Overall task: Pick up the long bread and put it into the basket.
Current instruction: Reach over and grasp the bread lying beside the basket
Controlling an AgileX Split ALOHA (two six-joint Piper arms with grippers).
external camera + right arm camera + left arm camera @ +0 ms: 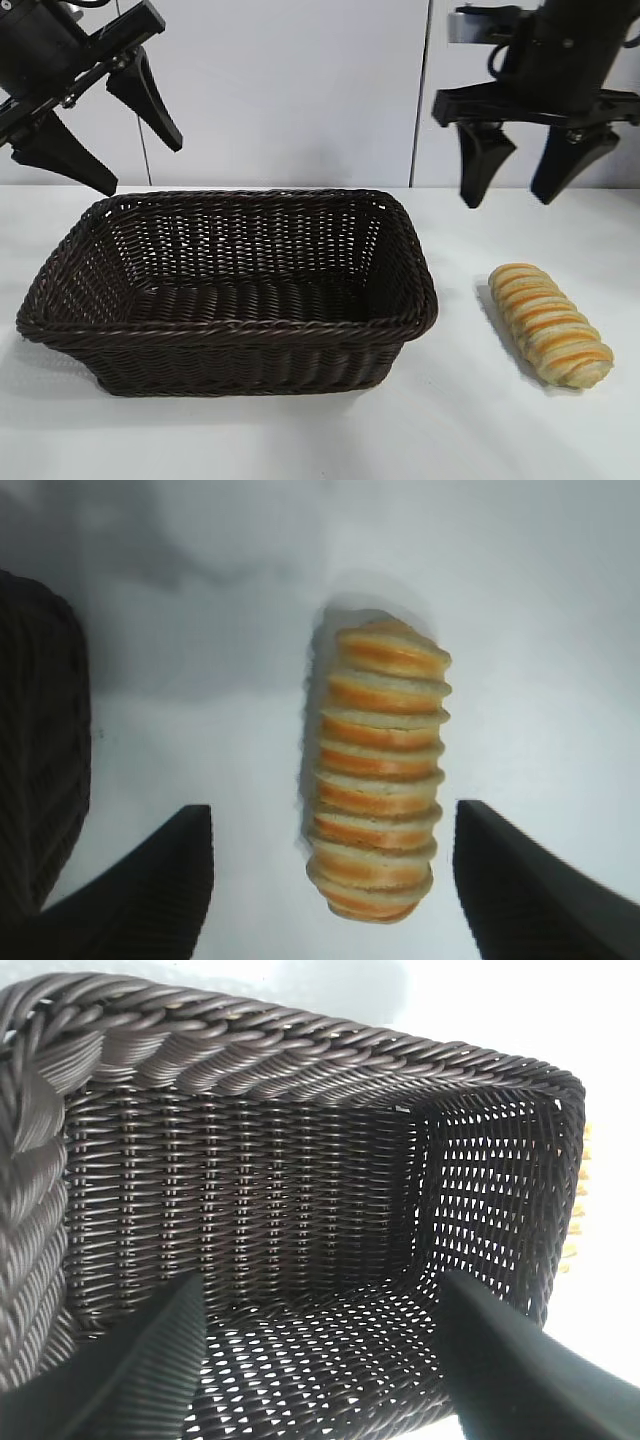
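The long bread stretches well out to both of its rounded ends, so the robot's right gripper will next grab it across its middle [546,322] [381,766] to keep it balanced.
The long bread [550,324], golden-tan with orange stripes, lies on the white table to the right of the basket [60,275]. My right gripper [518,193] hangs open well above and behind the loaf, with nothing between its fingers. From the right wrist the long bread [377,770] lies lengthwise between the two fingertips, far below them. The left gripper [145,165] is open, raised over the basket's back left corner. Its wrist view looks into the empty basket [300,1070].
A white wall stands close behind the table. The basket's dark side [40,750] shows at the edge of the right wrist view. Bare white table [500,430] lies in front of and around the loaf.
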